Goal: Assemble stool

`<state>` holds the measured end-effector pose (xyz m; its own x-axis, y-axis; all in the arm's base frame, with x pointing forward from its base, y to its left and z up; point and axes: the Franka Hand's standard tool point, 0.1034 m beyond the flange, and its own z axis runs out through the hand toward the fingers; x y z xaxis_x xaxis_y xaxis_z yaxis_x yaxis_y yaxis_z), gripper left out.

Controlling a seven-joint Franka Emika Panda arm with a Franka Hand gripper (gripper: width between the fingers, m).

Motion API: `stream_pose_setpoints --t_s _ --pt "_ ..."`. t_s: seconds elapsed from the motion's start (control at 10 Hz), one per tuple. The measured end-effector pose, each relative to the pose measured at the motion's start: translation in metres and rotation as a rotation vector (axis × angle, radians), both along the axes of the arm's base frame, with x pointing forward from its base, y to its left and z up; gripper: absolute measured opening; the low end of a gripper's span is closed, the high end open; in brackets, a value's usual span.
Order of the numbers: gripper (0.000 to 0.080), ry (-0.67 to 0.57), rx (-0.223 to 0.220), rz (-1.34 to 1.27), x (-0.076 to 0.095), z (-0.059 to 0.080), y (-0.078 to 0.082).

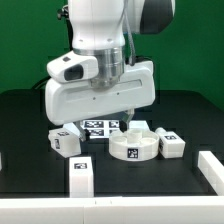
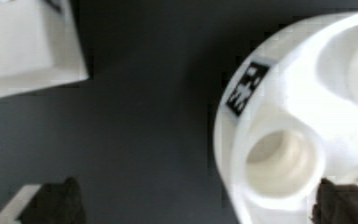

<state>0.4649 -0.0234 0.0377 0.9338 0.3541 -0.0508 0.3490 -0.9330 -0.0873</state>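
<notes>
In the wrist view the open fingers are still above the seat's rim, so it is too early to close on it. The gripper moves down next.
The round white seat (image 1: 133, 146) lies on the black table, with a marker tag on its rim. In the wrist view the seat (image 2: 318, 90) fills one side and shows a round socket hole (image 2: 279, 160). My gripper (image 1: 127, 122) hangs just above the seat's left edge. It is open (image 2: 202, 205): one dark fingertip (image 2: 51, 200) is over bare table, the other (image 2: 355, 200) over the seat, so the rim lies between them. Three blocky white legs lie loose: one at the exterior view's left (image 1: 66, 140), one at the right (image 1: 171, 144), one in front (image 1: 80, 176). One leg (image 2: 25, 45) shows in the wrist view.
The marker board (image 1: 97, 127) lies flat behind the seat, next to the left leg. A white rail (image 1: 212, 170) borders the table at the exterior view's right, and another (image 1: 110, 210) runs along the front edge. The big white arm body (image 1: 100, 70) hangs over the middle.
</notes>
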Motion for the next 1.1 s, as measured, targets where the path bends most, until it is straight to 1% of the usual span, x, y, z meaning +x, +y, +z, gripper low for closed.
stream_pose_setpoints --t_s 0.2,0.3,0.5,0.7,0.8,1.0,1.1 --pt "0.0649 0.008 0.001 -0.006 -0.002 -0.003 0.01" --pt "0.0649 0.01 0.002 -0.002 -0.002 -0.005 0.011" --pt "0.0649 0.017 0.0 -0.003 -0.006 -0.017 0.01" --pt "0.0649 0.031 -0.001 -0.014 -0.01 -0.027 0.019" --pt "0.0649 0.032 -0.001 -0.013 -0.009 -0.028 0.019" --pt "0.0649 0.029 0.0 0.0 -0.01 -0.03 0.012" --pt "0.0622 0.03 0.001 0.003 -0.01 -0.03 0.013"
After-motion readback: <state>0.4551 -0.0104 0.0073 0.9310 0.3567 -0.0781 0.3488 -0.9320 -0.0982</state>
